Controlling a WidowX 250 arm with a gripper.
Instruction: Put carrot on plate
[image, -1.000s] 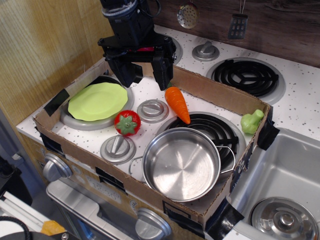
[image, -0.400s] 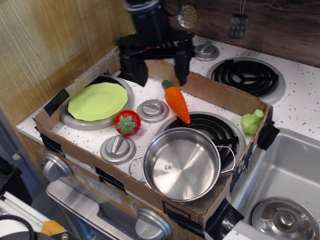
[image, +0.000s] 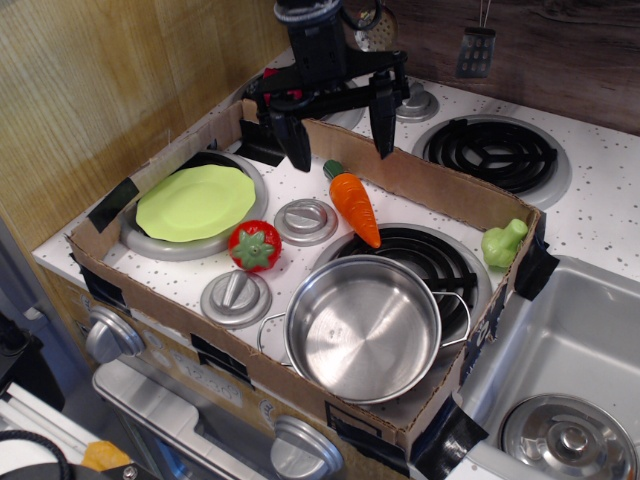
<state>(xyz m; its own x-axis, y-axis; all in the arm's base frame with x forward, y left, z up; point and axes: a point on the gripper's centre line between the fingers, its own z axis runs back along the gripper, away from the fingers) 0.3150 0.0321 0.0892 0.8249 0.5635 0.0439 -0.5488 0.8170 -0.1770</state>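
My gripper grabs the orange carrot (image: 343, 186) around its middle next, to put the carrot on the lime-green plate (image: 195, 202).
The orange carrot (image: 354, 206) lies on the stove top inside the cardboard box, its green stem pointing to the back, its tip over the front right coil burner. The lime-green plate (image: 195, 202) rests on the left burner, a short way left of the carrot. My gripper (image: 340, 132) hangs open and empty above the carrot's stem end, its two black fingers spread wide over the box's back wall.
A red tomato (image: 254, 246) sits between plate and steel pot (image: 362, 325). Silver stove knobs (image: 306, 220) lie near the carrot. Cardboard box walls (image: 440, 185) ring the area. A green vegetable (image: 503, 243) sits at the box's right edge. A sink (image: 572, 370) lies to the right.
My gripper has moved right and back, from over the plate's right edge to above the carrot's stem end. It stays open. The objects have not moved.
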